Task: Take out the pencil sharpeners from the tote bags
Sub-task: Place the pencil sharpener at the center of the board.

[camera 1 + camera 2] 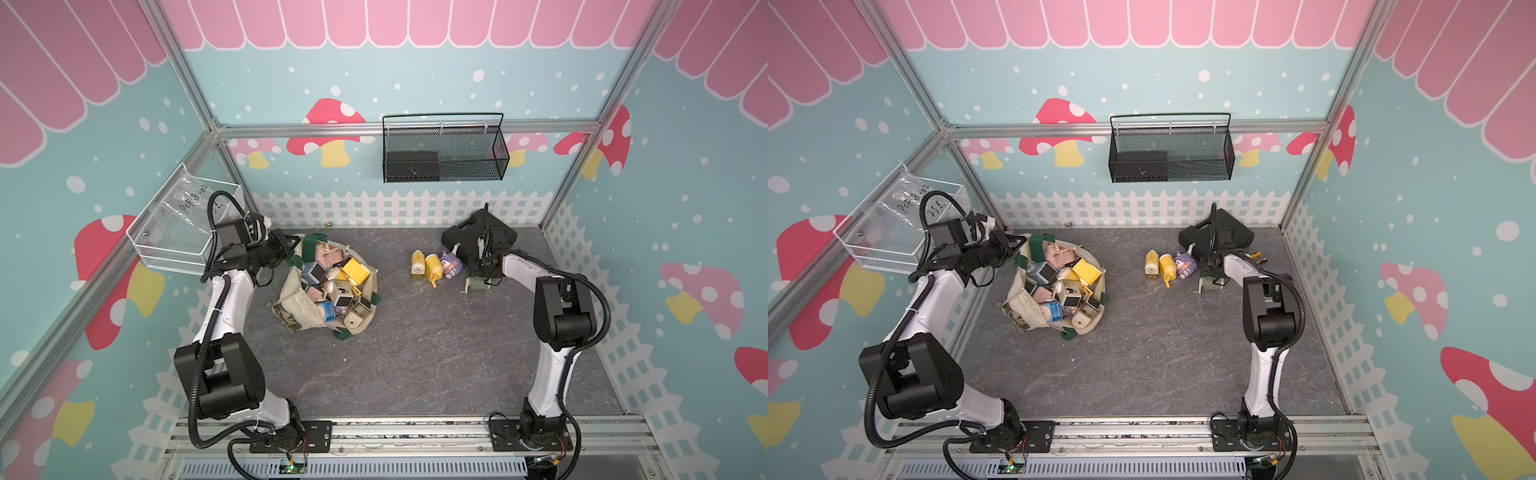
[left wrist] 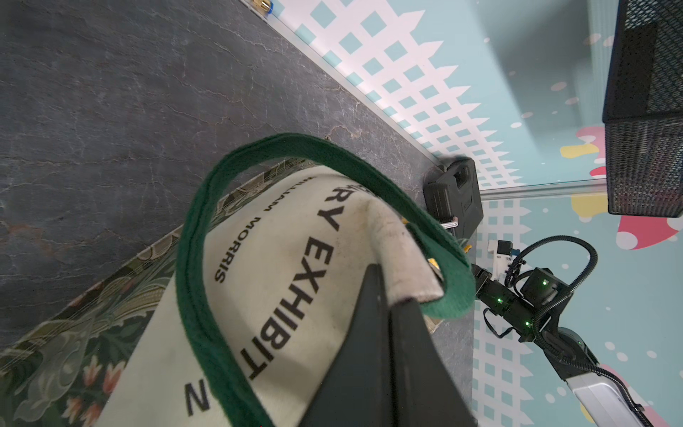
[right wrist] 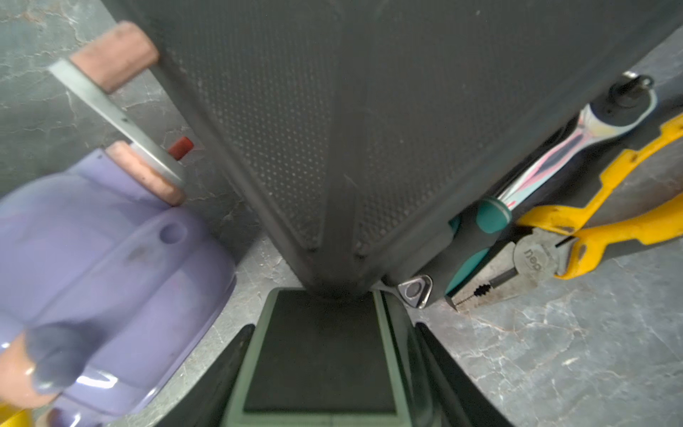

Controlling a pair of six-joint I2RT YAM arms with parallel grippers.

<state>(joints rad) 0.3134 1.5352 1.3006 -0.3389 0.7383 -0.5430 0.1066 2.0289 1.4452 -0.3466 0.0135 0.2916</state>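
Observation:
The sage green sharpener's lower edge (image 1: 476,289) meets the grey tabletop beside the black case, so it is now time for my right gripper to release the sage green sharpener.
The cream tote bag (image 1: 299,309) (image 1: 1025,309) lies open on the grey table, with several pastel pencil sharpeners (image 1: 355,270) heaped inside it. My left gripper (image 1: 291,245) (image 2: 391,292) is shut on the bag's far rim by the green strap (image 2: 199,236). Three sharpeners lie out on the table: a cream and yellow one (image 1: 417,262), a yellow one (image 1: 433,266) and a purple one (image 1: 451,266) (image 3: 111,277). My right gripper (image 1: 478,272) (image 3: 334,327) is closed on a sage green sharpener (image 1: 1212,284) (image 3: 321,351) that sits low by the table, right of the purple one.
A flat black case (image 1: 465,235) (image 3: 332,111) leans just behind the green sharpener. Yellow-handled pliers (image 3: 554,251) and a ratchet wrench (image 3: 554,148) lie beside it. A black mesh basket (image 1: 444,153) hangs on the back wall and a white wire basket (image 1: 183,232) on the left wall.

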